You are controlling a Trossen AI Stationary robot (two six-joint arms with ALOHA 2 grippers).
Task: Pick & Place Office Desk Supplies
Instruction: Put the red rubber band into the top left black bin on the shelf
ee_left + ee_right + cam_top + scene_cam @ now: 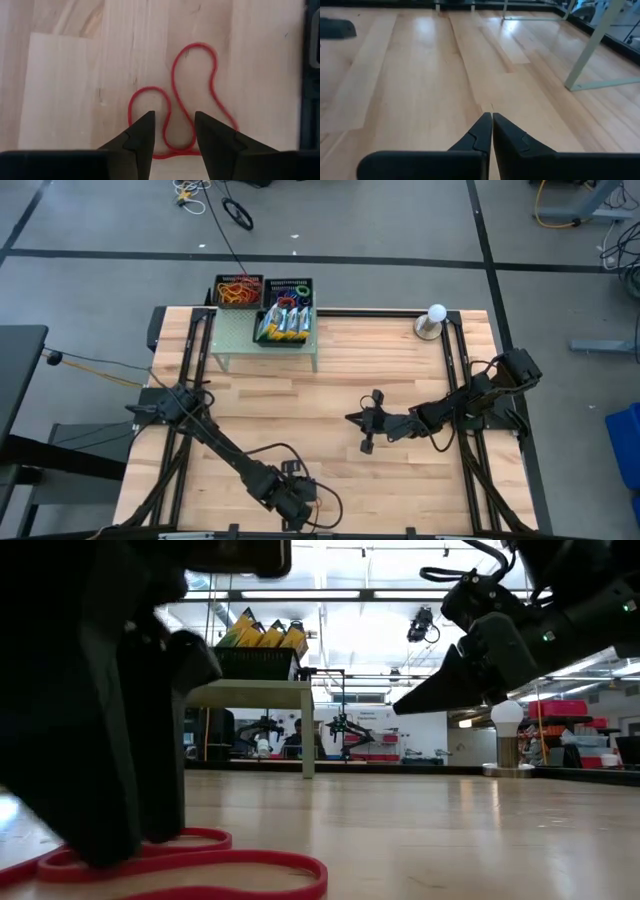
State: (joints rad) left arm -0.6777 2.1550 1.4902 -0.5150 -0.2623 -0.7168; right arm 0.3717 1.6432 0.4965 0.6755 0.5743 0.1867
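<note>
My left gripper picks up the red rubber band (195, 95) by its narrow fold (172, 127) next, to put it into the black tray of rubber bands.
A red rubber band (195, 95) lies in a curled loop on the wooden table near its front edge, also seen flat on the wood in the low view (230, 865). My left gripper (173, 131) points steeply down over it and is open, one finger on each side of a narrow fold of the band. It stands at the table's near edge (297, 502). My right gripper (491, 119) is shut and empty above bare wood at the table's middle (352, 418). My left gripper comes at the band from above, slanting. Its open fingertips (145, 131) straddle the band's narrow fold (172, 127), which lies slack on the table. Whether a finger touches the band I cannot tell.
At the far edge a pale green shelf (235, 340) carries a black mesh tray of crayon boxes (283, 325). Two more trays with coloured bands (238, 290) (292, 286) stand behind it. A white ball on a stand (435, 320) is at the far right.
</note>
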